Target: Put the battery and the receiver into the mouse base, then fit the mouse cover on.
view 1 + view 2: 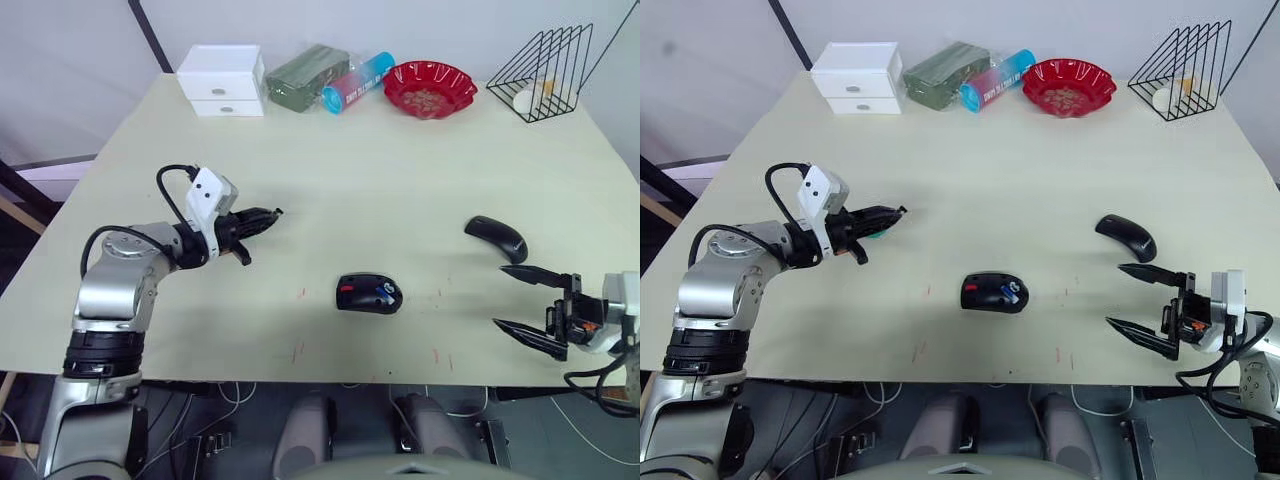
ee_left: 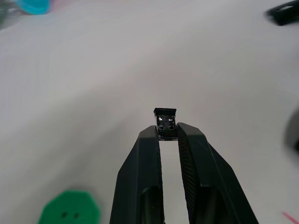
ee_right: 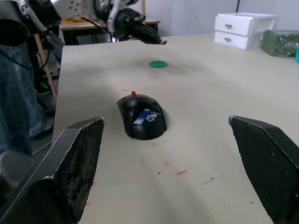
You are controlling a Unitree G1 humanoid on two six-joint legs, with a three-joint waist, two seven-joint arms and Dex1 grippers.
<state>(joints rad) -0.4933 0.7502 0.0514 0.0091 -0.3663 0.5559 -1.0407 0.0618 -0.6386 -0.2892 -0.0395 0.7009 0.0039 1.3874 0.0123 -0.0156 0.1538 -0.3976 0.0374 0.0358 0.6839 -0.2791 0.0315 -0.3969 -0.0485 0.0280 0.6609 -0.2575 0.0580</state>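
I should next grab the small black receiver by its free protruding end (image 1: 279,211) (image 3: 164,42) with my right gripper, so it can fit into the mouse base.
The black mouse base (image 1: 369,294), with red parts inside, lies near the table's front middle. The blue battery (image 3: 142,115) rests in it. Farther right lies the glossy black mouse cover (image 1: 497,238). Held above the table left of the base, my left gripper (image 1: 270,215) is shut on the small black receiver (image 2: 165,122), which sticks out past the fingertips. My right gripper (image 1: 522,299) stands wide open at the front right, just in front of the cover, with nothing between its fingers.
A green disc (image 3: 158,64) lies on the table under the left gripper. Along the far edge stand a white drawer box (image 1: 222,80), a green pouch (image 1: 305,76), a blue tube (image 1: 357,82), a red bowl (image 1: 430,88) and a wire rack (image 1: 545,72).
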